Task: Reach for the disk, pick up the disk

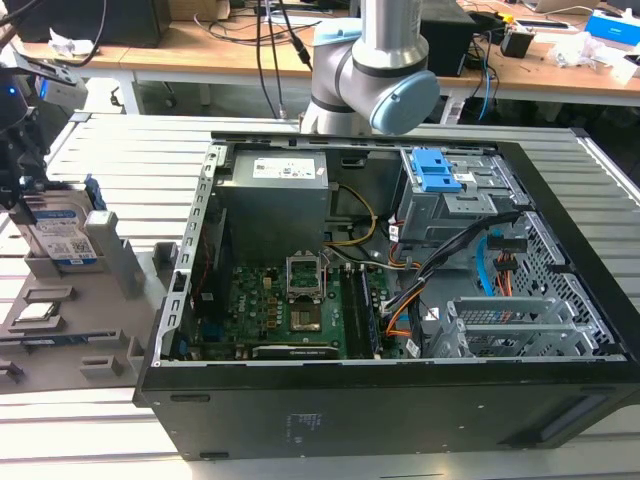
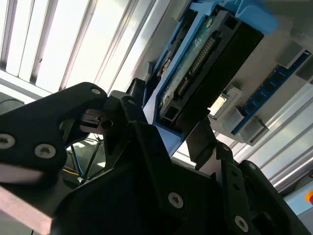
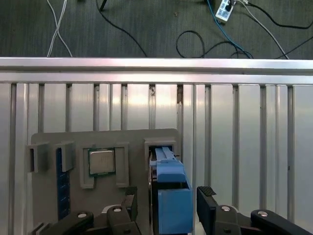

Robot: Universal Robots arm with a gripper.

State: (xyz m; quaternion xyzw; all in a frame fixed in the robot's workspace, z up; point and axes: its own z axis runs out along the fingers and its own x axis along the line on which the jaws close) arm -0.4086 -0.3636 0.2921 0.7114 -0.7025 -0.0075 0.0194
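Note:
The robot's gripper should close on the disk's blue bracket now, because its fingers reach down on both sides of the bracket in the wrist view.
The disk is a silver hard drive with a blue-and-white label and a blue bracket. It stands on edge in a slot of the grey holder tray at the exterior view's far left. My black gripper hangs right over it. In the first wrist view the disk's blue bracket lies between the two fingers of my gripper, with a small gap on each side. The second wrist view has the disk's connector end just beyond my open gripper. The fingers straddle the disk without closing on it.
The tray also holds a small square silver chip and a blue strip in its own slot. An open computer case fills the middle of the slatted metal table. The arm's base stands behind the case.

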